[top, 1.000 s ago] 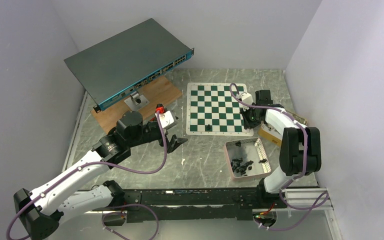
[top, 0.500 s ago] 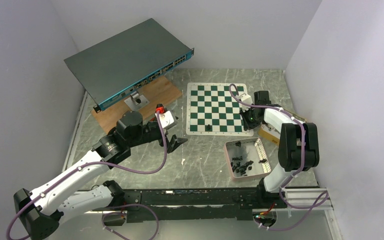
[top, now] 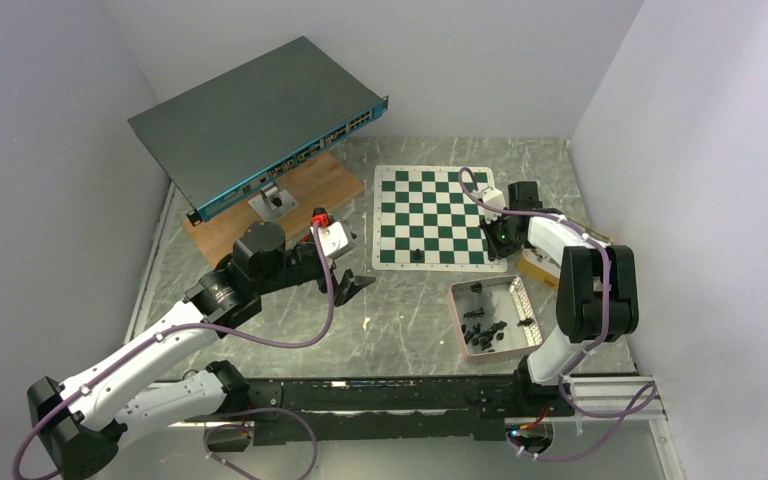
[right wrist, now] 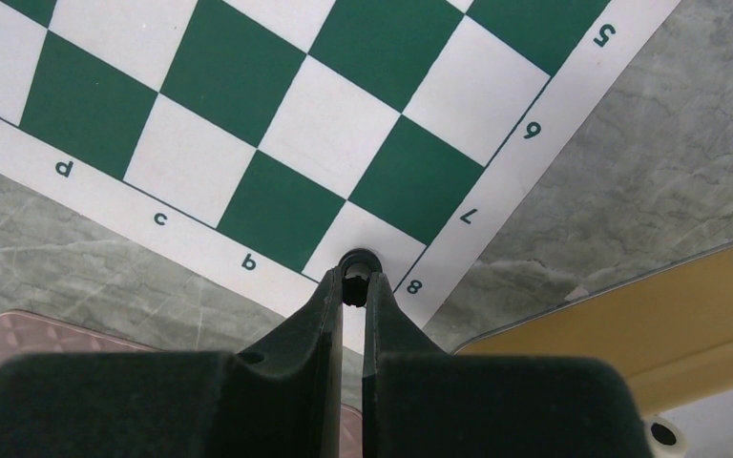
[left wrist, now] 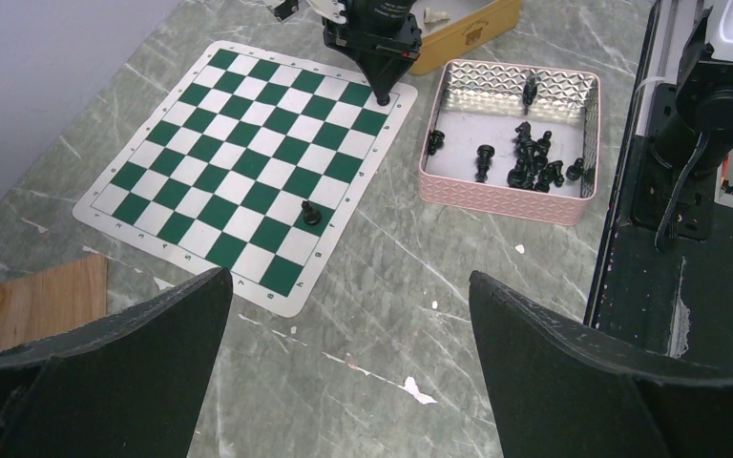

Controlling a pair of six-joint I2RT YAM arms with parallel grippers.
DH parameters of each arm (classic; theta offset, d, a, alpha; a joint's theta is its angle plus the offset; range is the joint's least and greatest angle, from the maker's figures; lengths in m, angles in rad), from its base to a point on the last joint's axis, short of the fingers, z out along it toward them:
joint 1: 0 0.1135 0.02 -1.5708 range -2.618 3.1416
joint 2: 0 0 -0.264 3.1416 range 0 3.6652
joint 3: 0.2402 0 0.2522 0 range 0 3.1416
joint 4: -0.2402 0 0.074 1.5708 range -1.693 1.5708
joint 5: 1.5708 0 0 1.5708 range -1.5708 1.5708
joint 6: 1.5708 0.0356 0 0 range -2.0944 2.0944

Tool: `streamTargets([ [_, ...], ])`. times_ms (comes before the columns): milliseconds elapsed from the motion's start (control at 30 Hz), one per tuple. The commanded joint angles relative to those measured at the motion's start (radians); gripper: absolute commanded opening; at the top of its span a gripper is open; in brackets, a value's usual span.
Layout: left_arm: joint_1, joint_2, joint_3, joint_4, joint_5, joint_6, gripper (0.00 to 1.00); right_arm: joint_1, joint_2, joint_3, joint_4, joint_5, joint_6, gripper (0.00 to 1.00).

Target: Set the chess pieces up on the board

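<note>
The black chess piece has its upright base inside the white corner square and would stand there, so it is time for my right gripper to release the piece.
The green-and-white board (top: 438, 205) lies on the table's far right half. My right gripper (right wrist: 355, 283) is shut on a black chess piece (right wrist: 360, 257), and it holds the piece over the white corner square by the "8" mark. In the left wrist view the right gripper (left wrist: 382, 95) points down at that board (left wrist: 239, 162) corner. One black piece (top: 417, 256) stands alone on the board's near edge row. Several more chess pieces (top: 482, 330) lie in the pink-rimmed metal tray (top: 495, 352). My left gripper (left wrist: 348, 275) hangs open over bare table left of the board, with nothing in it.
A network switch (top: 260, 120) leans on a stand over a wooden plank (top: 305, 185) at the back left. A yellow box (top: 540, 268) sits right of the board, close to my right gripper. The black rail (top: 400, 400) runs along the near edge.
The right arm's elbow has shifted slightly left while its gripper stays at the board's corner with the piece. The left arm has not moved.
</note>
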Motion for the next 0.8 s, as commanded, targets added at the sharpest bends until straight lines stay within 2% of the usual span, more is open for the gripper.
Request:
streamTargets([
  [0, -0.005, -0.003, 0.021, 0.016, 0.002, 0.014, 1.00, -0.003, 0.013, 0.016, 0.032, 0.029, 0.019, 0.00],
  [233, -0.004, 0.001, 0.021, 0.018, 0.000, 0.014, 1.00, -0.004, 0.025, 0.015, 0.026, 0.029, 0.017, 0.10],
  [767, -0.005, 0.004, 0.021, 0.017, 0.006, 0.014, 1.00, -0.008, -0.009, 0.016, 0.029, 0.024, 0.029, 0.44],
])
